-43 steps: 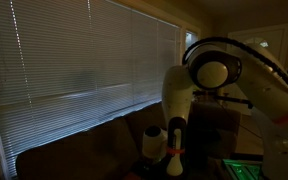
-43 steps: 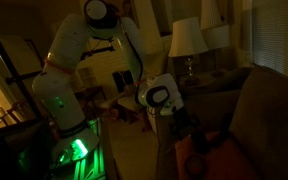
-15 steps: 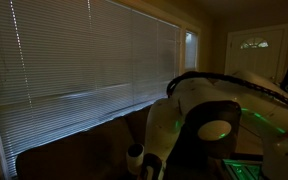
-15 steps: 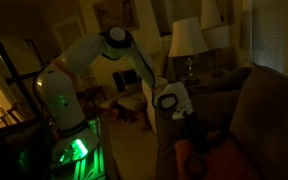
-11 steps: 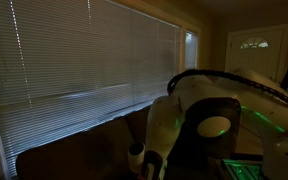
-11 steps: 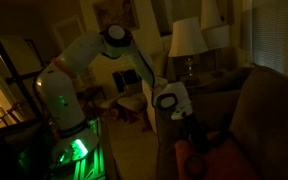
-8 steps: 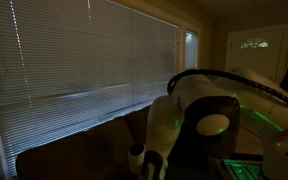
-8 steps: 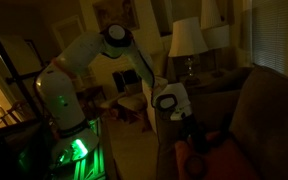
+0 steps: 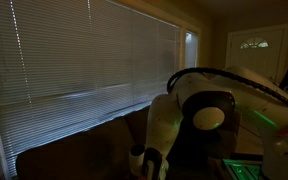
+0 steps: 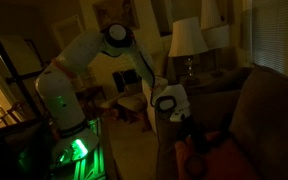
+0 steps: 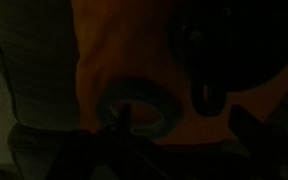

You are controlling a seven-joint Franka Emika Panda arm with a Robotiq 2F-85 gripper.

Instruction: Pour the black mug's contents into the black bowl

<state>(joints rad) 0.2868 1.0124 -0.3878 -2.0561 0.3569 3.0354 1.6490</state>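
Note:
I will next grab the black mug by its protruding handle with my gripper, which leaves the mug's rim free, so I can tip the mug and pour its contents into the bowl.
The scene is very dim. In the wrist view a ring-shaped roll of tape lies on an orange surface (image 11: pixel 109 50). A dark mug-like shape (image 11: pixel 202 55) stands beyond it to the right. My gripper (image 11: pixel 174 150) hangs above them; its dark fingers look spread, with nothing between them. In the second exterior view the gripper (image 10: pixel 187 137) (image 9: pixel 144 165) hangs low over the orange patch (image 10: pixel 199 158) on the couch. The mug's contents cannot be made out.
A dark couch back (image 10: pixel 269 110) rises beside the orange patch. A lamp (image 10: pixel 187 40) and furniture stand behind. Closed window blinds (image 9: pixel 84 60) fill the wall above the couch. The robot base glows green (image 10: pixel 74 150).
Since 2.9 s ago the arm has swung over and dropped low toward the couch. In the last second the wrist has only shifted slightly.

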